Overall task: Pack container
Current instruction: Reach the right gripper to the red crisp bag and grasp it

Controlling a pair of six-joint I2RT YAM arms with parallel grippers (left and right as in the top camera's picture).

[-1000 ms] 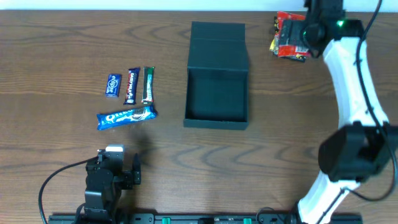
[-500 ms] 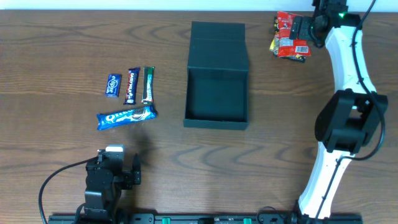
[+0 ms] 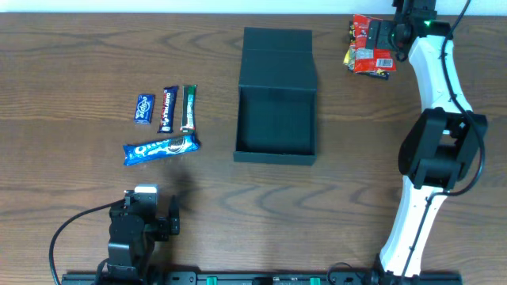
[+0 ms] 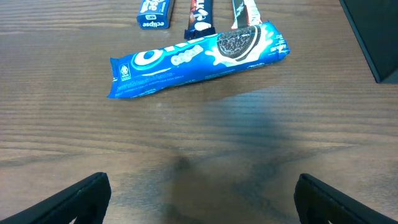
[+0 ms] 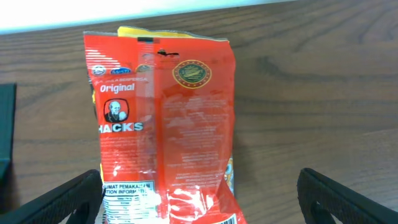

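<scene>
The Hacks bag (image 3: 370,45) (image 5: 165,124) lies flat between the fingers of my right gripper, but they stop above the bag's side. It isn't time to close yet: I need to lower them first.
The container (image 3: 276,156) is a dark teal box, open, with its flap lid (image 3: 277,46) laid back; its empty floor shows. A red Hacks bag (image 3: 370,45) lies at the back right. My right gripper (image 3: 393,35) is open beside and over this bag; in the right wrist view the bag (image 5: 165,124) lies between the spread fingers (image 5: 202,202). An Oreo pack (image 3: 161,148), a small blue packet (image 3: 143,108), a dark blue bar (image 3: 168,108) and a green bar (image 3: 188,107) lie left of the box. My left gripper (image 4: 199,199) is open and empty, short of the Oreo pack (image 4: 199,57).
The left arm (image 3: 139,226) rests at the table's front left edge. The right arm (image 3: 440,150) stretches along the right side to the back edge. A corner of the box (image 4: 373,37) shows at the right of the left wrist view.
The right arm has stretched and turned farther toward the back right, by the red bag. The bag, the box and the left arm have not moved.
</scene>
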